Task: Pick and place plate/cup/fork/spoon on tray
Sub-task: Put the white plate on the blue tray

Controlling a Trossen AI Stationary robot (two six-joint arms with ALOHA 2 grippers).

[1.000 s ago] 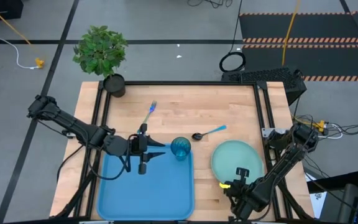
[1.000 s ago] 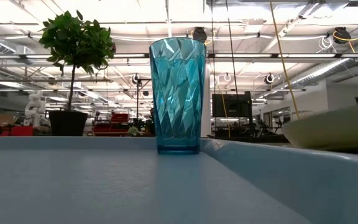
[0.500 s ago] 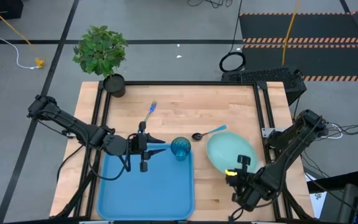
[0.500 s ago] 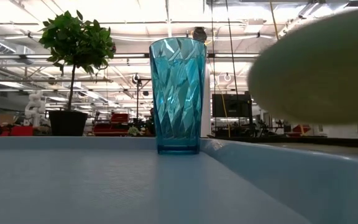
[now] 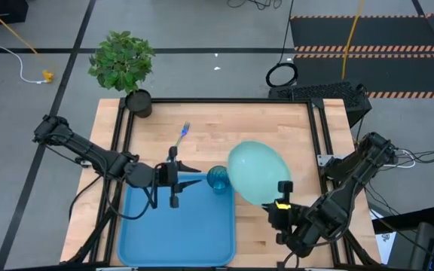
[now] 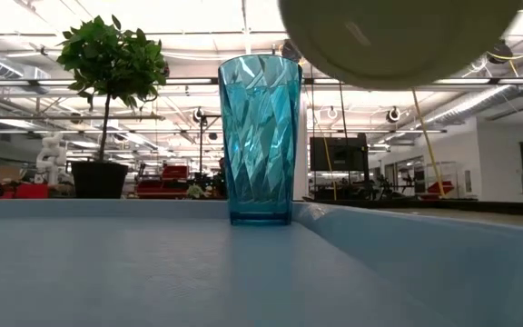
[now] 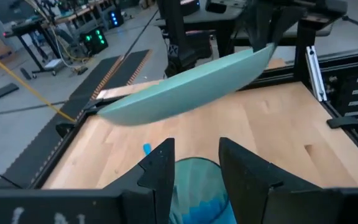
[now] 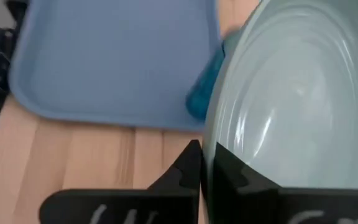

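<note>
My left gripper should grab the plate by its rim next, to help get the plate onto the tray [image 5: 179,226].
The pale mint-green plate [image 5: 253,172] hangs tilted in the air over the table, right of the blue tray [image 5: 179,226], in my right gripper [image 5: 283,197], which is shut on it. It also shows at the top of the low view [image 6: 379,36]. The teal cup [image 5: 218,179] stands upright on its base in the tray's far right corner. My left gripper [image 5: 199,178] is open, level above the tray just left of the cup; its fingers point toward the cup but stop just short of it. The fork [image 5: 184,135] lies on the wood beyond the tray. The plate hides the spoon. My right gripper pinches the plate's rim [image 8: 211,140] at its near right side between its two fingers, one on the upper face and one on the underside. The fingers come from the table's near right, slanting upward. The plate is lifted clear and tilted, its left edge at the cup's right side.
A potted plant [image 5: 139,103] stands at the table's far left corner. Bare wood lies beyond the tray and to its right. A black frame rail [image 5: 319,128] runs along the table's right edge.
My right gripper has lifted the plate off the table's near right part and carried it up and toward the left and far side, toward the cup. The plate has tipped from flat to tilted and now hangs clear above the wood.
</note>
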